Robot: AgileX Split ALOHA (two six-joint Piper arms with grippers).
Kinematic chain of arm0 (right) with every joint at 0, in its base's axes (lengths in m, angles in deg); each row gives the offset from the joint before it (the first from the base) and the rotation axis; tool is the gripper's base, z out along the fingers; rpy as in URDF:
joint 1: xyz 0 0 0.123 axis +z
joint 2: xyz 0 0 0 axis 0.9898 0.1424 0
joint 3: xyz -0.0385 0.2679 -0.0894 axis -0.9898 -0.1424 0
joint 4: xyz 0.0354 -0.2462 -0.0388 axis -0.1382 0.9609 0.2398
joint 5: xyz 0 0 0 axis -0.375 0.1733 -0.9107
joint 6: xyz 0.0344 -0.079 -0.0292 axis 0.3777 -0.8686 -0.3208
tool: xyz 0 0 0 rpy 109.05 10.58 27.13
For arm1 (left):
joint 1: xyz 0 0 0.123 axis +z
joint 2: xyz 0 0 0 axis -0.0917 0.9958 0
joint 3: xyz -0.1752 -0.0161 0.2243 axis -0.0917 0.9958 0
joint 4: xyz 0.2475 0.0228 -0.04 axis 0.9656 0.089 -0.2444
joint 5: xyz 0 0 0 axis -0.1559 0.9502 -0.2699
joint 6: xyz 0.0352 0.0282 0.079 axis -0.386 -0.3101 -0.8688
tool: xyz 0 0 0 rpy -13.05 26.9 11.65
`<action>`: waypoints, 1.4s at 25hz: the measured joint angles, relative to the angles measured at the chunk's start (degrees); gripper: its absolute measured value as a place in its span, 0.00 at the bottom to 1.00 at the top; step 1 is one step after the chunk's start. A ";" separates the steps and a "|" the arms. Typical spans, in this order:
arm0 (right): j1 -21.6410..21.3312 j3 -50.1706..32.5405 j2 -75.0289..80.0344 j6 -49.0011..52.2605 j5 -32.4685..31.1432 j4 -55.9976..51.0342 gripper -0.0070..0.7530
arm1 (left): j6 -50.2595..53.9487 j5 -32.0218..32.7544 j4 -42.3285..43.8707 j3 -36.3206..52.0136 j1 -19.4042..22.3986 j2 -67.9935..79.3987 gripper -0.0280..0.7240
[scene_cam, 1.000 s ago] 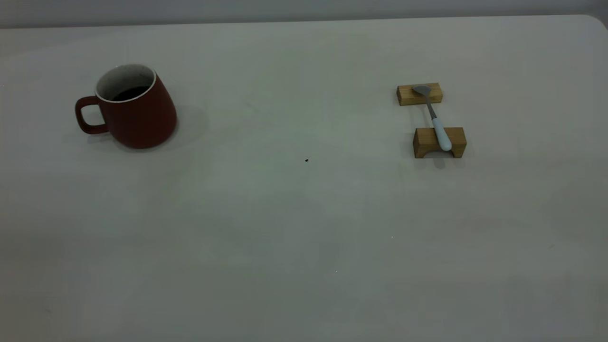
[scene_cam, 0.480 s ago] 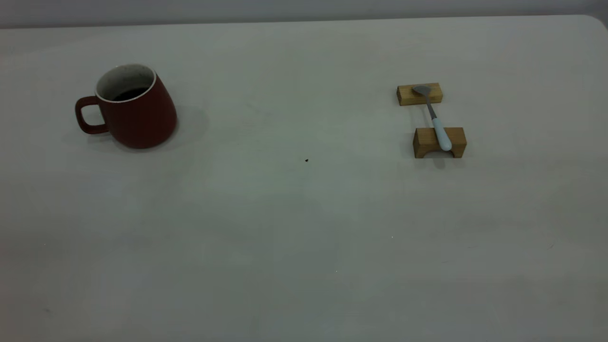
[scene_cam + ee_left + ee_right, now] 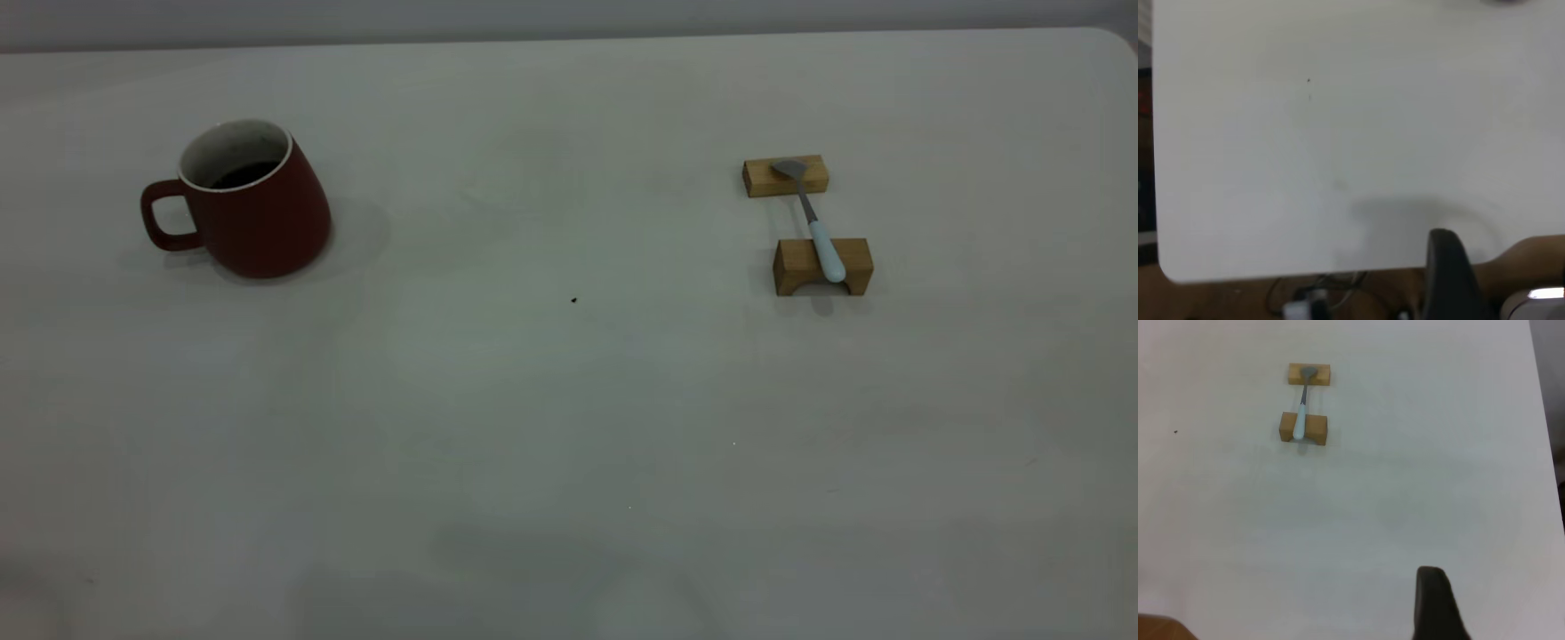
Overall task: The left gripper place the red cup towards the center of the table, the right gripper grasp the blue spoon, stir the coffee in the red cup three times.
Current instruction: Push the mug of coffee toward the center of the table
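My left gripper grabs the red cup by its handle next. Then it places the cup towards the center of the table.
The red cup stands upright at the table's far left, its handle turned outward to the left. Dark coffee shows inside it. Far to the right, the blue spoon lies across two wooden blocks, bowl on the far one. The right wrist view has the blue spoon well ahead of the right gripper. The left gripper hangs over the table's near edge; the cup is not clear in its view. Neither gripper appears in the exterior view, and nothing is held.
The spoon rests on a flat far block and an arched near block. A small black speck marks the table's middle. Wide bare tabletop separates cup and spoon. Cables and brown floor lie beyond the table's edge.
A soft shadow has spread over the table's front edge in the exterior view. Cup, spoon and blocks have not moved.
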 joint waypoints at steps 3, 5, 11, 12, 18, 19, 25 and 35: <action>0.00 0.00 0.00 0.00 0.00 0.00 0.66 | -5.68 -4.87 -0.70 -4.19 0.00 12.74 0.81; 0.00 0.00 0.00 0.00 0.00 0.00 0.66 | -9.71 -7.34 -1.55 -6.96 0.00 20.76 0.89; 0.00 0.00 0.00 0.00 0.00 0.00 0.66 | -17.81 -10.11 -3.69 -16.14 0.00 40.58 0.93; 0.00 0.00 0.00 0.00 0.00 0.00 0.66 | -19.17 -10.27 -3.82 -17.58 0.00 43.86 0.92; 0.00 0.00 0.00 0.00 0.00 0.00 0.66 | -28.16 -11.56 -4.00 -28.30 0.00 59.91 0.90; 0.00 0.00 0.00 0.00 0.00 0.00 0.66 | -29.79 -11.94 -4.00 -29.87 0.00 62.24 0.89; 0.00 0.00 0.00 0.00 0.00 0.00 0.66 | -36.66 -14.44 -3.83 -37.35 0.00 72.89 0.83; 0.00 0.00 0.00 0.00 0.00 0.00 0.66 | -47.66 -15.92 -3.76 -46.12 -0.13 86.05 0.83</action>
